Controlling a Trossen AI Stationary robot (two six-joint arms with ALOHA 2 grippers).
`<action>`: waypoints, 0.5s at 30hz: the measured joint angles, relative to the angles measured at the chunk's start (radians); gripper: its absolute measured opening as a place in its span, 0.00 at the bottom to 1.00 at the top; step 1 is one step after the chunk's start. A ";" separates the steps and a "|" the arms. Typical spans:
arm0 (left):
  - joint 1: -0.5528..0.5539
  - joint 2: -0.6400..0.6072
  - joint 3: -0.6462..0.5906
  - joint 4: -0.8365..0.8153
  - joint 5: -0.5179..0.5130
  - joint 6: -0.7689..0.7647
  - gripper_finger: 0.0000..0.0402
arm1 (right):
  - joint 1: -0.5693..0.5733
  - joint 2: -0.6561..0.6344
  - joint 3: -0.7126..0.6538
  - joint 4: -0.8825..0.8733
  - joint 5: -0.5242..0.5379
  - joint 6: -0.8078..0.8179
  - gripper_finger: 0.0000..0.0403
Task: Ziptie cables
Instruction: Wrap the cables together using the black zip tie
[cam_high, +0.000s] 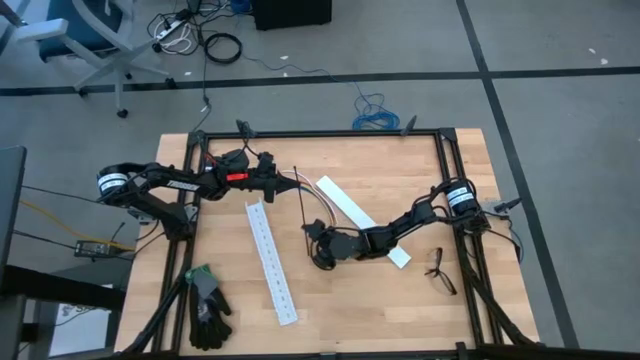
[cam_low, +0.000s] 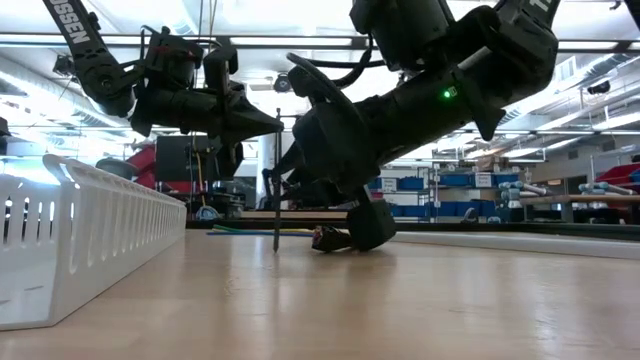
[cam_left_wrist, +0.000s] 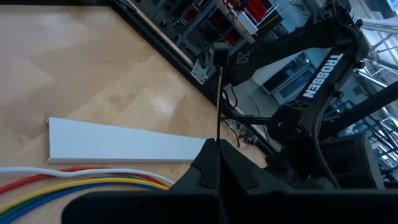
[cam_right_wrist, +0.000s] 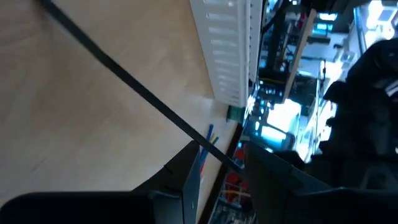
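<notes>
My right gripper grips the black ziptie by its long tail (cam_high: 304, 220) (cam_right_wrist: 155, 99) next, opposite my left gripper's end, to bind the cables.
The ziptie (cam_high: 300, 205) is a thin black strip, slanting from my left gripper down toward the near side; in the low view the ziptie (cam_low: 277, 215) looks upright, its lower end at the table top. My left gripper (cam_high: 288, 182) is shut on it above the table's middle. My right gripper (cam_high: 312, 243) sits low at the table, open. In its wrist view the ziptie (cam_right_wrist: 124, 74) runs into the gap between its fingers (cam_right_wrist: 186, 177). The cables (cam_high: 318, 207), thin coloured wires with a black taped end (cam_low: 325, 238), lie flat on the table between the two grippers. My left gripper (cam_left_wrist: 217, 155) pinches the ziptie near its upper end (cam_low: 277, 118) between both fingers. The fingers come level from the table's left and lie across the strip. The long part (cam_left_wrist: 219, 99) runs free beyond them, slanting down to the table. My right gripper: I cannot tell whether it touches the ziptie.
Two long white strips lie on the table, one left of centre (cam_high: 270, 262) and one under the right arm (cam_high: 355, 218). Spectacles (cam_high: 438, 270) lie near the right rail and black gloves (cam_high: 207, 310) at the near left. Black frame rails (cam_high: 320, 133) border the table.
</notes>
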 joint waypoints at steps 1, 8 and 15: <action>0.000 0.000 0.000 0.000 0.000 0.000 0.00 | 0.000 0.000 0.000 -0.002 -0.011 0.001 0.27; 0.000 0.000 0.000 0.001 -0.001 -0.006 0.00 | -0.010 -0.002 0.001 -0.057 -0.049 0.012 0.18; 0.000 0.000 0.000 0.002 -0.018 -0.007 0.00 | -0.012 -0.003 0.001 -0.064 -0.114 0.008 0.06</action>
